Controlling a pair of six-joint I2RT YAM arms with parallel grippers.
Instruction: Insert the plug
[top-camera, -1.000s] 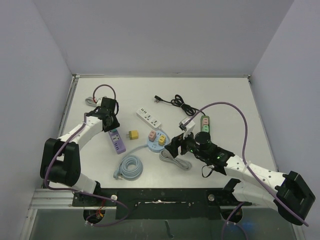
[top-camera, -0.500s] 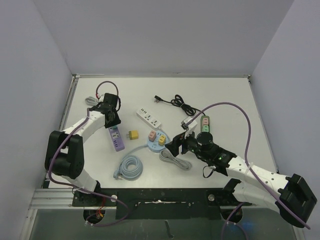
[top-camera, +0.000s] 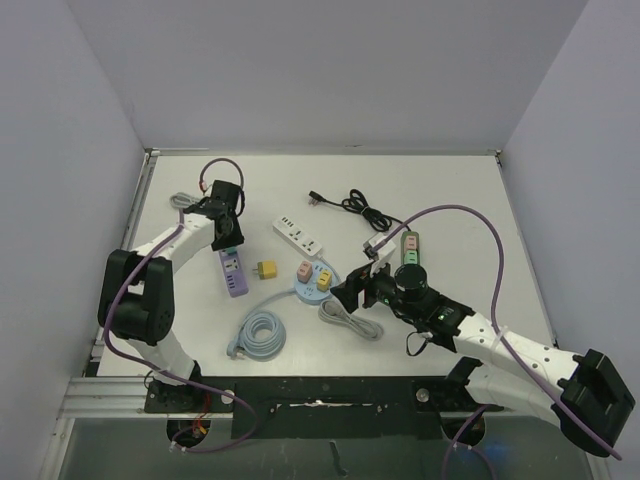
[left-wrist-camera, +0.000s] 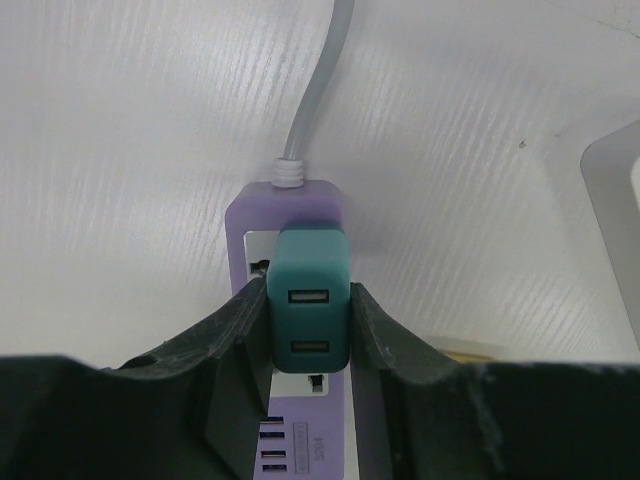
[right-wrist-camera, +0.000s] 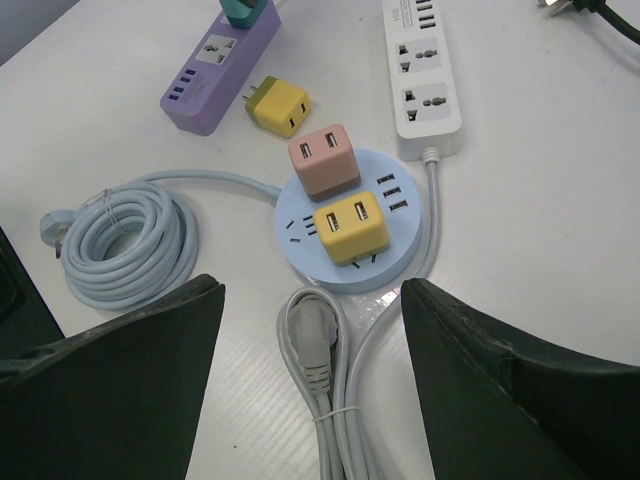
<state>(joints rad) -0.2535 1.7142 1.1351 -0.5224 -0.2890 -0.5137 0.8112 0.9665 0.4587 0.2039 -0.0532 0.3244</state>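
Observation:
I should open my left gripper now, because the teal USB plug is squarely over the purple power strip's far socket and would settle in that socket.
A teal USB plug stands on the purple power strip, between the fingers of my left gripper, which is shut on it. In the top view my left gripper is over the far end of the purple strip. My right gripper is open and empty above a bundled grey cord, just in front of the round blue socket hub. The teal plug also shows at the top of the right wrist view.
A pink plug and a yellow plug sit in the hub. A loose yellow plug lies beside the purple strip. A white strip, a green strip, a black cable and a coiled blue cable lie around.
My left gripper has moved a little farther away, and the purple strip has shifted with it. My right arm has hardly moved.

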